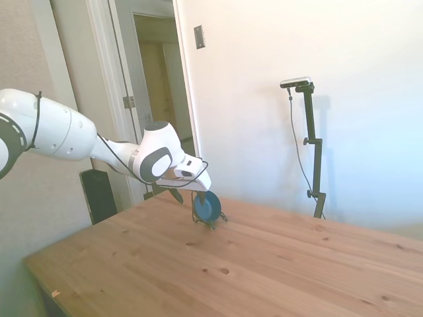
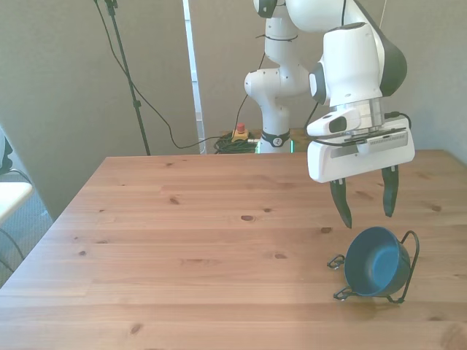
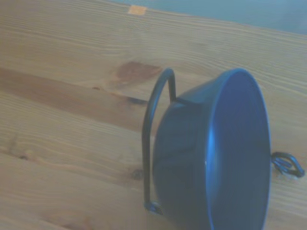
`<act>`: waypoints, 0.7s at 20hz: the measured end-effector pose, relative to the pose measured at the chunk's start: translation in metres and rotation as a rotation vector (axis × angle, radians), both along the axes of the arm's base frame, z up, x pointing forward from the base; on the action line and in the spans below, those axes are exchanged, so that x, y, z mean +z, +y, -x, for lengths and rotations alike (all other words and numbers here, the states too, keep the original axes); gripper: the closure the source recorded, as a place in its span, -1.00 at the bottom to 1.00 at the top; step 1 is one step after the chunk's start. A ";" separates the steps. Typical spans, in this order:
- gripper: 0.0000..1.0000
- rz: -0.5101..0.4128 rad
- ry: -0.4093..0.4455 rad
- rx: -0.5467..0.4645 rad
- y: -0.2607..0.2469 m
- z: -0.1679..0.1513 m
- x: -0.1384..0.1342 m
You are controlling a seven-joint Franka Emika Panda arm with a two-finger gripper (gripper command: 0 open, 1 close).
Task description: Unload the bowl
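I will reach for the bowl with my gripper and grab its upper rim [image 1: 209,192], since the wire rack [image 1: 210,225] holds the bowl's back and lower edge.
The dark-blue bowl [image 2: 375,262] stands on its edge in a thin black wire rack [image 2: 406,271] near the front view's right side of the wooden table [image 2: 182,240], its hollow facing the front view's left. My gripper [image 2: 365,214] hangs open just above the bowl's rim, one finger [image 2: 341,206] on each side, not touching it. From the side, the bowl [image 1: 207,207] shows just past the gripper [image 1: 186,197]. Up close in the wrist view, the bowl [image 3: 211,153] leans against the rack's wire loop [image 3: 152,124].
A white wall runs close behind the table's far edge in the side view, with an open doorway [image 1: 162,99] beyond the arm. Cables and a small red button [image 2: 240,129] lie on a raised surface by the robot's base.
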State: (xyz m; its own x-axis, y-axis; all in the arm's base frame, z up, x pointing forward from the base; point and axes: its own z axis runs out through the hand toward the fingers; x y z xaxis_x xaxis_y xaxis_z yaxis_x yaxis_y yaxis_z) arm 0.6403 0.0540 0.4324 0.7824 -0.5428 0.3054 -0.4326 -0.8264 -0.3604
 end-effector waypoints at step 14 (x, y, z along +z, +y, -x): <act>-1.00 -0.114 -0.011 0.167 -0.017 -0.027 -0.030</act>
State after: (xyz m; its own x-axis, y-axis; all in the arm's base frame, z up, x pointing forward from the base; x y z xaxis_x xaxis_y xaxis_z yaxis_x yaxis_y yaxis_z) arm 0.6669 0.0375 0.4028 0.8612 -0.4376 0.2586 -0.2885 -0.8396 -0.4603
